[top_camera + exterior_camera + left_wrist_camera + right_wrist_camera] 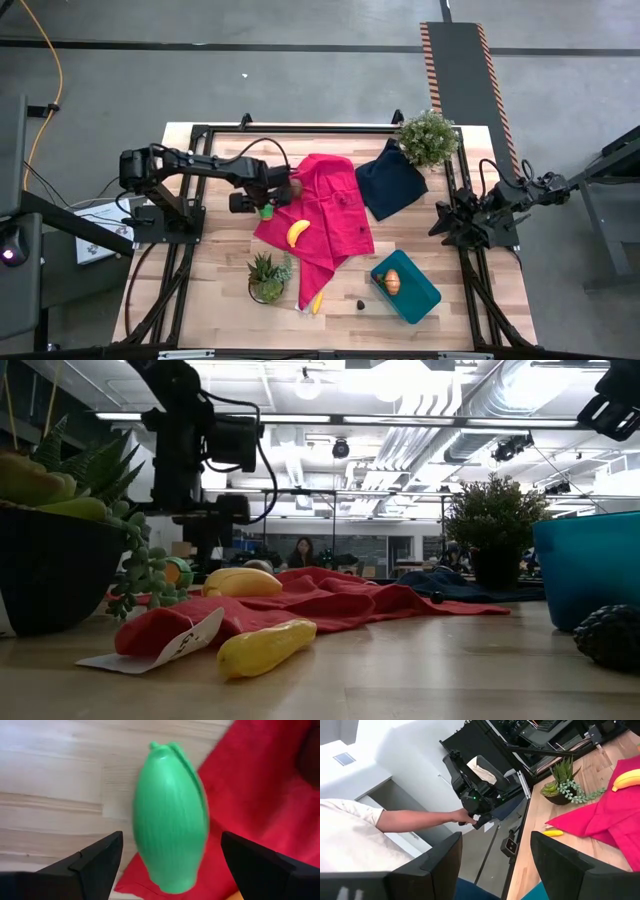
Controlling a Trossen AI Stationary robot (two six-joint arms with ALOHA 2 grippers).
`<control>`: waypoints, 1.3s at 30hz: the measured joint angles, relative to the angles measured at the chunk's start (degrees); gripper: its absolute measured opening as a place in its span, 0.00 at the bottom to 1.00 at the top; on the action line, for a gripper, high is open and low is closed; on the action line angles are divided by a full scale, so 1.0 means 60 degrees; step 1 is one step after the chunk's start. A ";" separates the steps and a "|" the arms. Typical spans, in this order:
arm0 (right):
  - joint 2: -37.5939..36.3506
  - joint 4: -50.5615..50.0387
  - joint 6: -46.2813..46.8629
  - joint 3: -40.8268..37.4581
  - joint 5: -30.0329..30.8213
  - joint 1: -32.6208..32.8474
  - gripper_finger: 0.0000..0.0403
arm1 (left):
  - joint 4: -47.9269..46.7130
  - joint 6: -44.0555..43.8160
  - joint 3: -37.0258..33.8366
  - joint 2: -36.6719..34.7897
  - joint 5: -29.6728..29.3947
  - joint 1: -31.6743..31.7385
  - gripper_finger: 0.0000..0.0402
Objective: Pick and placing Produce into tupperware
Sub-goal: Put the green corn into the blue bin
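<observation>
The fingers of my left gripper are beside the green piece's widest part (265, 210), over the red cloth (325, 210). They would hold the piece, so my left gripper is ready to close.
A green piece of produce (170, 815) lies at the left edge of the red cloth (325, 210), partly on the bare wood. My left gripper (170, 867) points down over it, open, one finger on either side and clear of it. A brown piece (297, 185) sits just beyond it. One yellow banana (297, 232) rests on the cloth, and another (317, 302) yellow piece of produce lies near the table's front edge. The teal tupperware (418, 300) stands at the front right with an orange piece (392, 281) inside. My right gripper (495, 865) waits open at the table's right edge.
A potted succulent (267, 277) stands near the front, left of the red cloth. A leafy plant (428, 137) and a navy cloth (390, 180) are at the back right. A small dark object (360, 301) lies left of the tub. A person's arm (415, 817) shows beyond the table.
</observation>
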 joint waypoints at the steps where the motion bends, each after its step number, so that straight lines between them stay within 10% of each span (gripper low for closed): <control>1: 0.0000 0.0000 0.0000 0.0000 0.0003 0.0000 0.56 | 0.0026 -0.0029 -0.0059 0.0000 -0.0015 0.0000 0.81; 39: 0.0000 -0.0004 -0.0044 0.0000 0.0080 0.0000 0.56 | 0.0910 -0.0173 -0.0508 -0.0042 -0.0064 0.0011 0.53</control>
